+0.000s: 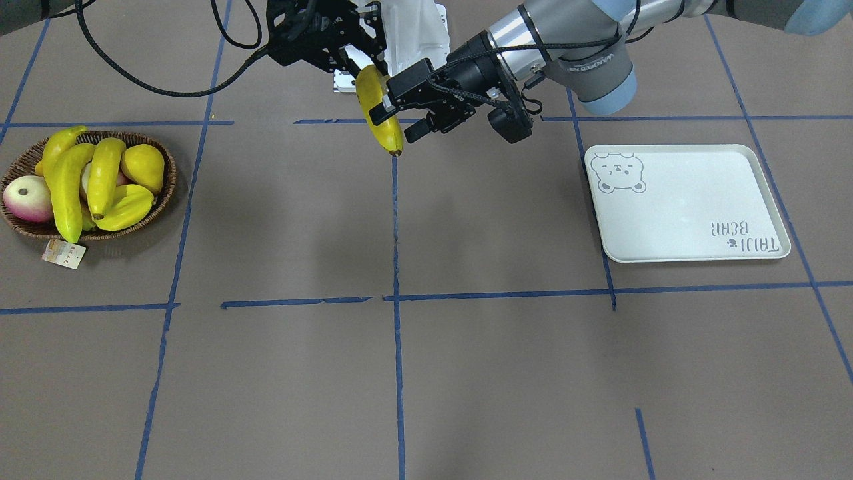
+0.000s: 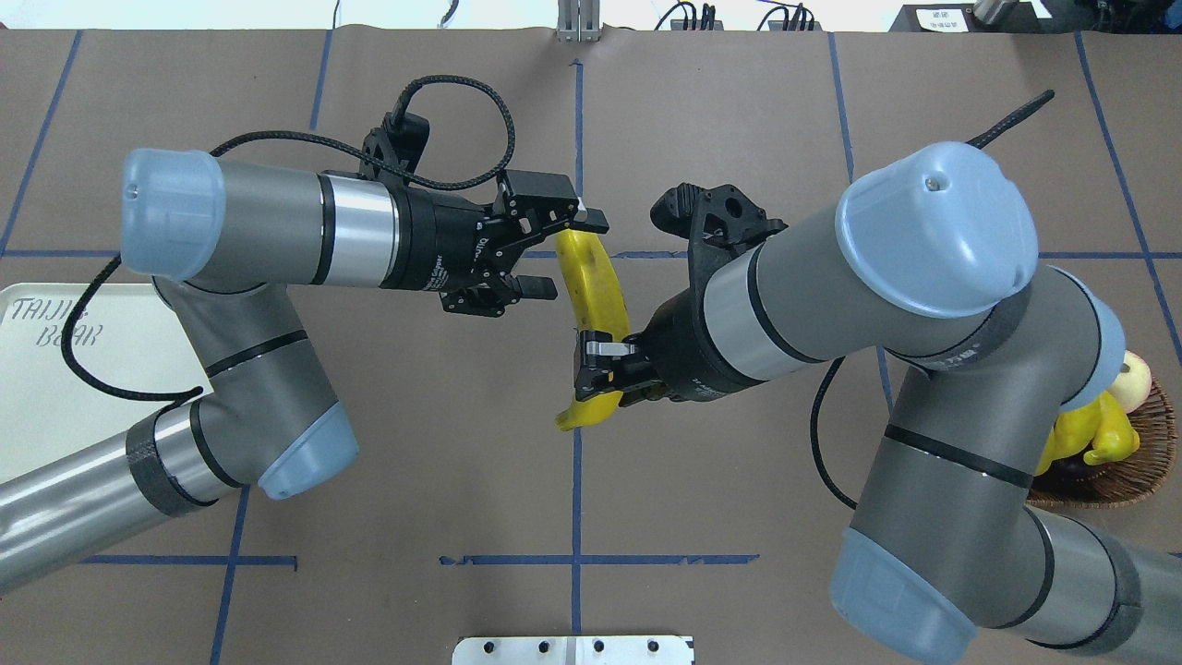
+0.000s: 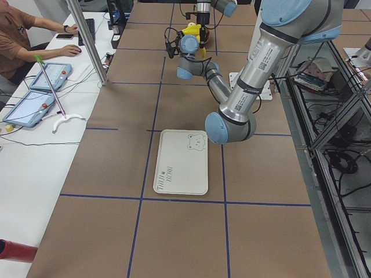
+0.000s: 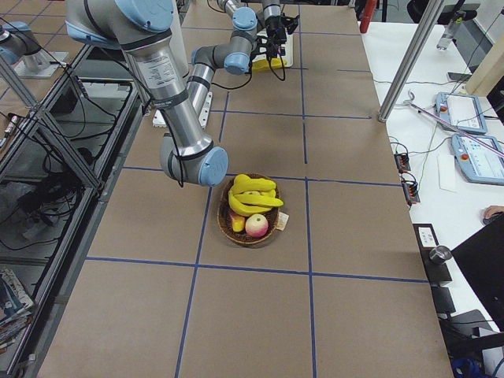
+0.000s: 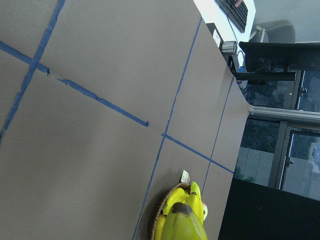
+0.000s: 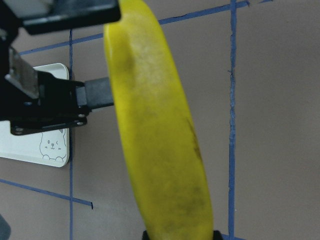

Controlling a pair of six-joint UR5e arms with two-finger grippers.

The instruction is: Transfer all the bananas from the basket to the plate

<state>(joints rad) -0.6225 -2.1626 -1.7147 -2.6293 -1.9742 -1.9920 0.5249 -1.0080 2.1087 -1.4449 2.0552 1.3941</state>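
Observation:
Next, my left gripper grips the yellow banana by its dark-tipped end (image 1: 392,144) and brings it over to the plate (image 1: 686,213).
One banana (image 2: 598,294) hangs in mid-air over the table's middle, held by my right gripper (image 2: 600,369), which is shut on its near end. It also shows in the front view (image 1: 381,113). My left gripper (image 2: 568,256) is open, with a finger on either side of the banana's far end, not closed on it. Three more bananas (image 1: 66,190) lie in the brown wicker basket (image 1: 170,175). The pale bear-print plate (image 1: 686,213) lies bare on the left arm's side.
The basket also holds a ridged yellow starfruit (image 1: 128,208), a yellow pear-shaped fruit (image 1: 144,167) and a pink-white fruit (image 1: 26,199). A paper tag (image 1: 64,254) lies by its rim. Blue tape lines cross the brown table. An operator sits beside the table (image 3: 23,40).

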